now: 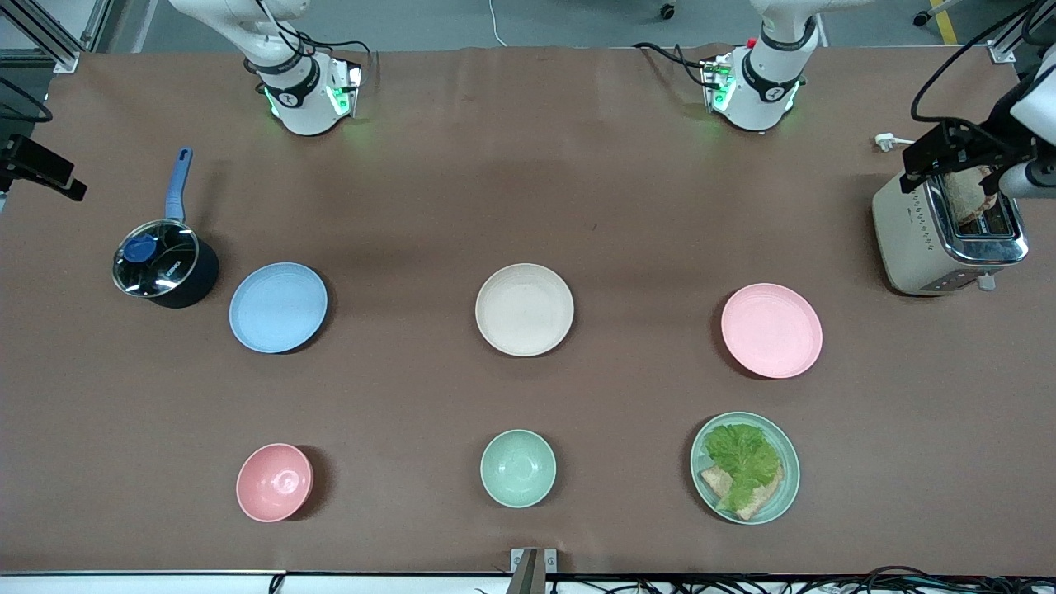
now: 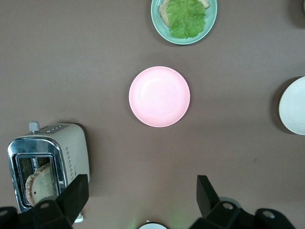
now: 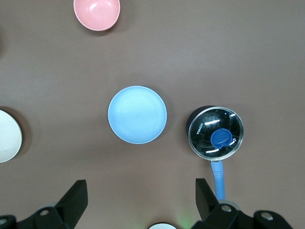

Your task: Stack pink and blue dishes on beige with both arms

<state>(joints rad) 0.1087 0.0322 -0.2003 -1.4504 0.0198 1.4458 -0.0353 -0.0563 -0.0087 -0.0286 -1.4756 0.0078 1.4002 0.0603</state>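
Note:
I will next grab the blue plate by its rim [image 1: 278, 264] [image 3: 137, 142] with my right gripper, so I can stack it on the beige one.
The pale blue plate [image 1: 278, 307] lies toward the right arm's end of the table, the pale pink plate [image 1: 771, 330] toward the left arm's end, and the cream-beige plate [image 1: 524, 309] between them; all three are bare and apart. My left gripper [image 2: 143, 191] hangs open high over the table between its base and the pink plate [image 2: 159, 96], holding nothing. High over the strip between its own base and the blue plate [image 3: 137, 114], my right gripper [image 3: 141, 193] is open and holds nothing too.
A dark pot [image 1: 165, 266] with glass lid and blue handle stands beside the blue plate. A toaster [image 1: 949, 235] holding bread stands at the left arm's end. Nearer the front camera are a pink bowl [image 1: 274, 482], a green bowl [image 1: 518, 468] and a green lettuce plate [image 1: 745, 467].

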